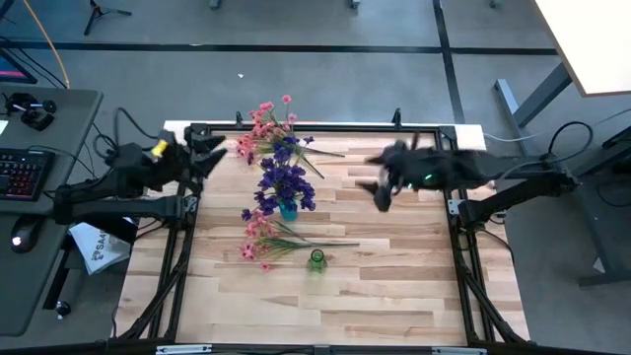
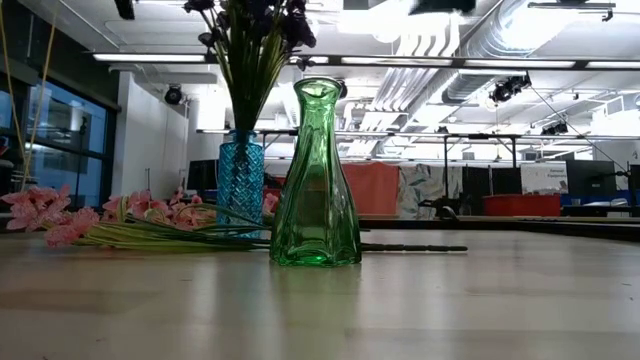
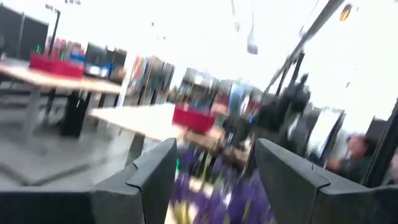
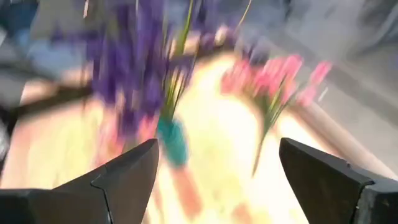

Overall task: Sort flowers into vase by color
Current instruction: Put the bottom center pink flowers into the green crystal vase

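Note:
I will next grab the pink sprigs by their green stems with my right gripper, to sort pink flowers into the green vase [image 1: 316,259].
Purple sprigs [image 1: 286,177] stand with their stems in a blue vase [image 1: 288,208] at mid-table; the vase [image 2: 241,182] shows in the low view too. A green vase [image 1: 316,259] stands upright and empty nearer the near edge, also [image 2: 316,178]. Pink sprigs [image 1: 264,240] lie flat on the table beside it. More pink sprigs [image 1: 264,126] lie at the far edge. My left gripper [image 1: 215,158] hovers open at the far left, and its fingers [image 3: 155,180] frame the purple blossoms. My right gripper [image 1: 380,187] hangs open right of the blue vase, holding nothing [image 4: 214,180].
A black frame [image 1: 187,212] runs along the table's left, right and far sides. A keyboard [image 1: 22,173] sits on a side desk to the left. Bare wood [image 1: 394,286] lies on the near right of the table.

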`<control>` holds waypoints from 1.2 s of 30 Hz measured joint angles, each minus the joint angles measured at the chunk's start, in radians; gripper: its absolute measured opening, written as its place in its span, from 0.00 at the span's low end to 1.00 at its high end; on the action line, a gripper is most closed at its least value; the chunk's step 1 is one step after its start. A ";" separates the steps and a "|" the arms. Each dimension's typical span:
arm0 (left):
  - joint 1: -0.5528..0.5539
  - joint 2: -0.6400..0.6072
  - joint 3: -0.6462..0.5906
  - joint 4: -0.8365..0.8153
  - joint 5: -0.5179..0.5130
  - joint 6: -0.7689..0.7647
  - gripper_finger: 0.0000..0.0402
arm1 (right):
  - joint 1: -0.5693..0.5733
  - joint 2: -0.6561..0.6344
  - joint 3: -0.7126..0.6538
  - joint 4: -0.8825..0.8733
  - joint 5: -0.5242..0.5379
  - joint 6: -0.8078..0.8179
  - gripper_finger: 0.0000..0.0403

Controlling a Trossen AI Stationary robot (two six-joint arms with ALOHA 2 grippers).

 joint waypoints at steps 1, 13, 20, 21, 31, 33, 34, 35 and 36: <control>0.000 -0.005 0.000 0.031 0.000 0.002 0.52 | 0.000 0.001 -0.043 -0.003 -0.042 0.025 0.82; 0.000 -0.009 0.000 0.135 -0.067 -0.031 0.52 | 0.060 0.078 -0.591 0.441 -0.402 0.166 0.82; 0.000 -0.008 0.000 0.154 -0.073 -0.132 0.52 | 0.123 0.333 -0.524 0.486 -0.350 -0.070 0.82; 0.000 -0.008 0.000 0.165 -0.073 -0.132 0.52 | 0.128 0.374 -0.504 0.489 -0.332 -0.106 0.82; 0.000 -0.007 0.000 0.248 -0.073 -0.133 0.52 | 0.156 0.658 -0.348 0.473 -0.237 -0.230 0.65; -0.001 -0.007 0.000 0.250 -0.065 -0.121 0.52 | 0.165 0.676 -0.336 0.450 -0.228 -0.229 0.54; -0.001 -0.007 0.000 0.255 -0.056 -0.109 0.52 | 0.170 0.678 -0.334 0.434 -0.229 -0.228 0.47; -0.001 -0.007 0.000 0.265 -0.046 -0.098 0.52 | 0.174 0.679 -0.332 0.418 -0.229 -0.227 0.39; -0.001 -0.007 0.000 0.275 -0.037 -0.091 0.52 | 0.177 0.679 -0.331 0.400 -0.229 -0.223 0.31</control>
